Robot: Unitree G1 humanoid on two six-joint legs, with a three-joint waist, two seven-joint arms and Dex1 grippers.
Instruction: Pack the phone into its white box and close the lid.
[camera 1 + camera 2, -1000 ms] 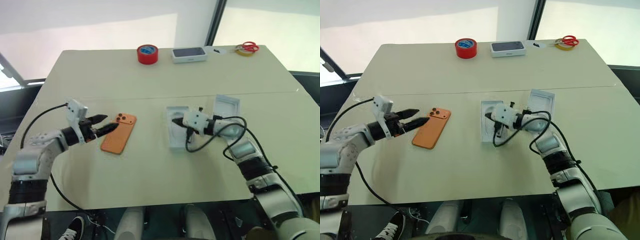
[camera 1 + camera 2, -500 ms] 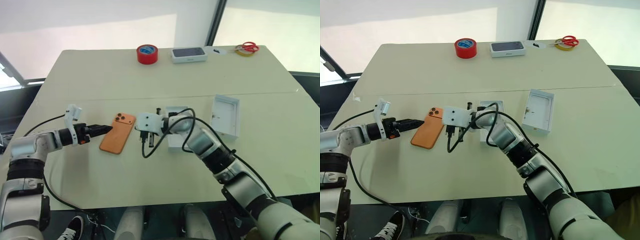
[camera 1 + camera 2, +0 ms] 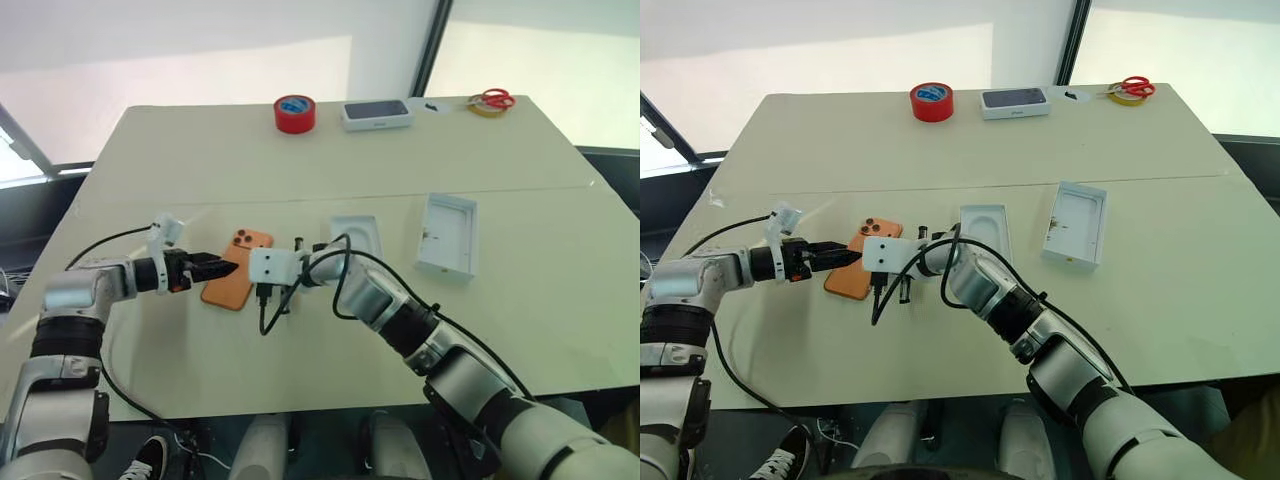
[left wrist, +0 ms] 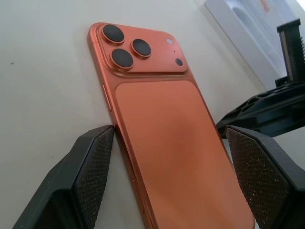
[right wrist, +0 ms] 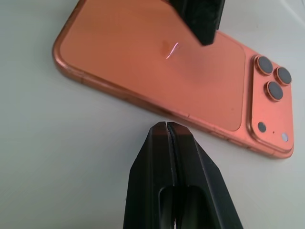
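I will pack the phone [image 3: 240,275] into the orange phone's white box [image 3: 355,232], so next my left gripper will grab the phone by its left long edge, with one finger underneath and one on top.
The orange phone [image 3: 240,275] lies flat on the table, back up, its three lenses [image 4: 123,45] at the far corner. My left gripper [image 4: 170,138] is open and reaches over the middle of the phone's long left edge, one pad [image 4: 97,162] against that edge. My right gripper [image 5: 167,126] is shut, its tip down on the table just beside the phone's long right edge. The white box [image 3: 357,232] lies open right of the phone and shows a white rounded recess inside. Further right the lid [image 3: 447,235] lies inside up.
At the table's far edge stand a red tape roll [image 3: 295,112], a dark-topped white flat box [image 3: 377,113] and red-handled scissors on a yellow tape roll [image 3: 490,100]. Black cables [image 3: 275,310] hang from my right wrist onto the table.
My right arm has swung left from the white box to the phone's right edge, gripper still shut. My left gripper has sunk and now reaches over the phone's long left edge.
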